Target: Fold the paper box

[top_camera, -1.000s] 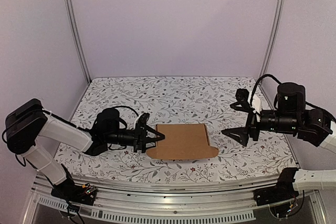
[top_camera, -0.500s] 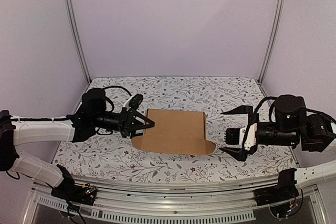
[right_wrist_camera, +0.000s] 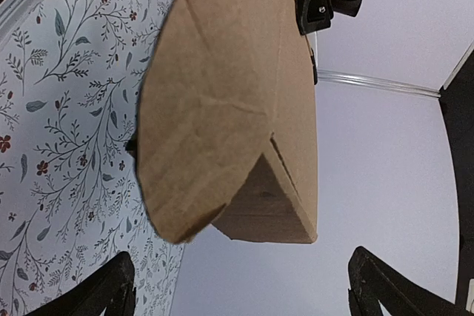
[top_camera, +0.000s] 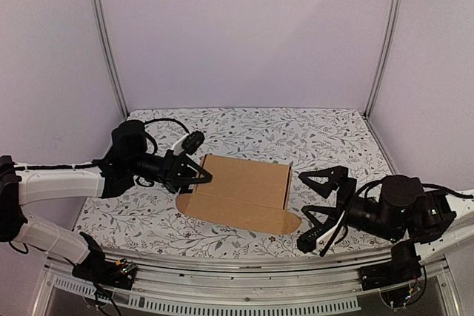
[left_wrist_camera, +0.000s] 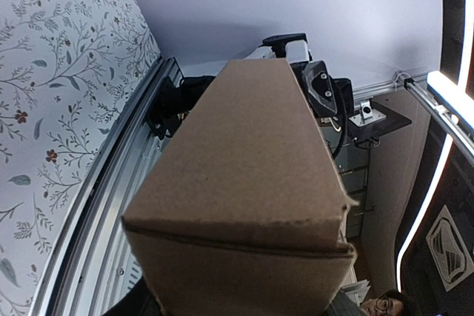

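My right gripper grabs the paper box (top_camera: 241,190) by its end opposite my left gripper next. This leaves the rounded flap free and my left gripper free to fold.
The paper box (top_camera: 241,190) is a brown cardboard box with a rounded flap along its near edge. It is held tilted above the flowered table. My left gripper (top_camera: 195,175) is shut on the box's left edge, and the cardboard (left_wrist_camera: 244,183) fills the left wrist view and hides the fingers. My right gripper (top_camera: 304,211) is open wide and empty, just right of the box's right end and not touching it. In the right wrist view the box's open end and rounded flap (right_wrist_camera: 229,109) show ahead of the spread fingertips (right_wrist_camera: 118,286).
The flowered tablecloth (top_camera: 252,135) covers the table. Metal frame posts (top_camera: 104,35) stand at the back corners and an aluminium rail (top_camera: 237,286) runs along the near edge. Purple walls close in the back and sides.
My left arm has carried the box up and toward the back left, tilting it. My right arm has dropped lower, moved nearer, and turned its open jaws toward the box's right end.
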